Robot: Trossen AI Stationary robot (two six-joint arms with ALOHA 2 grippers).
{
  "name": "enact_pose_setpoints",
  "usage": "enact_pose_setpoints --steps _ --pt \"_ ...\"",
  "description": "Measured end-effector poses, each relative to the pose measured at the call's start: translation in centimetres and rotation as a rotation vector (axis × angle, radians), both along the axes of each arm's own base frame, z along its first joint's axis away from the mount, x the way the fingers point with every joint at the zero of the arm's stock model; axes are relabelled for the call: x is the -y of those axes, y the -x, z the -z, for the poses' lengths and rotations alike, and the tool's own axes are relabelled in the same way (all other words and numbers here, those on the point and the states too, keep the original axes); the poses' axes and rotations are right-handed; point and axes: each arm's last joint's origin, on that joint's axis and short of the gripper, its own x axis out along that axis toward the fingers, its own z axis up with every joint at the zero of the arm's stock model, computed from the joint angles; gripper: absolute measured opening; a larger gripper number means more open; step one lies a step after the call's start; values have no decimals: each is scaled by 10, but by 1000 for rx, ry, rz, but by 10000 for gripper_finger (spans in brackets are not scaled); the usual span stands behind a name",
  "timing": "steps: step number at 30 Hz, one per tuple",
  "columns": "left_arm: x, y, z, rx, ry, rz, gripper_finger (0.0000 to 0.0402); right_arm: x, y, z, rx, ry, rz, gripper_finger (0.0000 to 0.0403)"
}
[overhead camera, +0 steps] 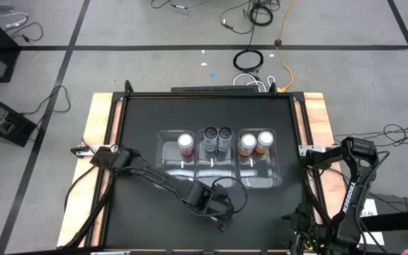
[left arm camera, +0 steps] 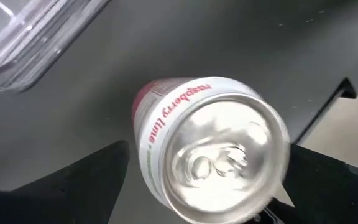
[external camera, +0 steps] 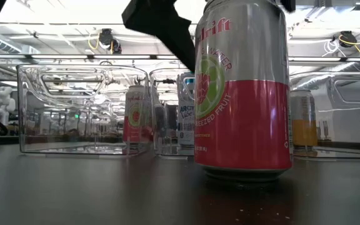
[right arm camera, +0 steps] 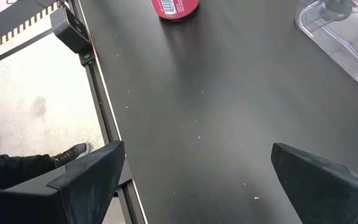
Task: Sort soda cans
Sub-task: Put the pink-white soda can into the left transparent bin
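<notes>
The left gripper's fingers are only around the upper part of the pink-and-silver can and it's too early to close them, so the gripper should go about 3 cm lower before it closes on the can.
A pink-and-silver soda can (left arm camera: 210, 155) stands upright on the black table near its front edge; it looms large in the low view (external camera: 242, 94). My left gripper (left arm camera: 207, 148) hangs over it, open, pointing steeply down. One finger (left arm camera: 86, 180) stands on either side of the can's top, and no touch shows. Three clear bins sit mid-table. The left bin (overhead camera: 167, 161) holds one pink can (overhead camera: 185, 144), the middle bin two silver cans (overhead camera: 217, 135), the right bin two orange cans (overhead camera: 256, 142). My right gripper (right arm camera: 197, 162) waits open at the table's front right.
The table's raised frame (right arm camera: 104, 106) runs close beside my right gripper, with floor beyond it and a person's shoe (right arm camera: 67, 154) there. Bare black table lies between the bins and the front edge. Cables lie on the floor behind the table (overhead camera: 250, 60).
</notes>
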Motion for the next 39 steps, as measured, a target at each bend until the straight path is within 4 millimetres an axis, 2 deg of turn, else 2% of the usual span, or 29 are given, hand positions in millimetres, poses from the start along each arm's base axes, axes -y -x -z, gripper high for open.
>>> enact_pose_setpoints --steps 11,27,39 --pt "-1 -9 28 -52 -25 -9 400 0 0 0 0 3 -3 398" --pt "-6 -11 30 -53 -40 -24 399 0 0 0 -1 10 -11 398" --pt "-5 -10 30 -55 -46 -22 317 0 0 0 -2 15 -16 398"
